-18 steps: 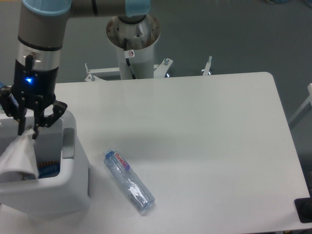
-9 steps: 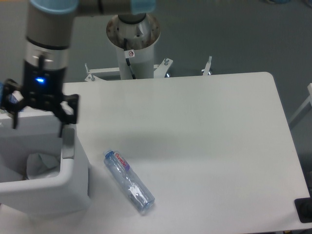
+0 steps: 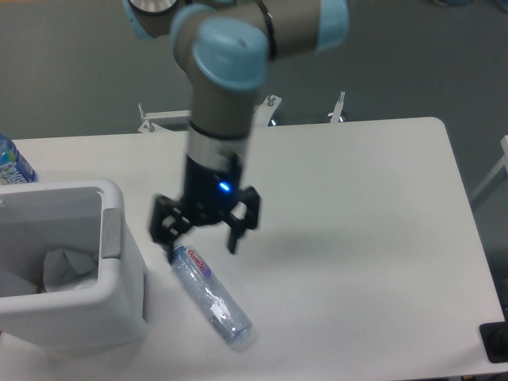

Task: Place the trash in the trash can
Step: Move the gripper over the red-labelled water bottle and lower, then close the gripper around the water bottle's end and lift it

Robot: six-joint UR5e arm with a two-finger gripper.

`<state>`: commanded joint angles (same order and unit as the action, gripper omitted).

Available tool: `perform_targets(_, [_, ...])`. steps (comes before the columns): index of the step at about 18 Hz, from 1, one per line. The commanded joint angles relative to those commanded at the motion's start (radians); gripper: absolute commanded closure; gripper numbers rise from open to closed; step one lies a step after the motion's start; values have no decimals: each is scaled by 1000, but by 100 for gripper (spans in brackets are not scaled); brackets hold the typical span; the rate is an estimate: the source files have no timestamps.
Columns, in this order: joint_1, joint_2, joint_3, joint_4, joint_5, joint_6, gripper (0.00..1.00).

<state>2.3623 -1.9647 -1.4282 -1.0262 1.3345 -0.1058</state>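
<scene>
The water bottle has a clear body between its label and its base. My gripper should grab the bottle there next, to put it in the trash can.
The clear water bottle with a white-and-red label lies on its side on the white table, just right of the trash can. The trash can is a large white boxy bin at the left front. The whitish cup-like piece lies inside it. My gripper is open and empty, fingers pointing down, right above the bottle's cap end. It looks blurred from motion.
A bottle with a blue label stands behind the bin at the far left edge. The arm's base column stands behind the table's back edge. The table stretches to the right.
The whitish piece dropped from my gripper into the bin. My gripper opened and swung right from above the bin to above the bottle's cap end.
</scene>
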Motion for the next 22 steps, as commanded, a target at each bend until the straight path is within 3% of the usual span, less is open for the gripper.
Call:
perform_targets(4, [-2, -101, 26, 8, 5, -40, 0])
perform_targets(11, [-2, -193, 40, 9, 63, -45, 0])
perform_targets(22, [-23, -281, 72, 9, 146, -60, 0])
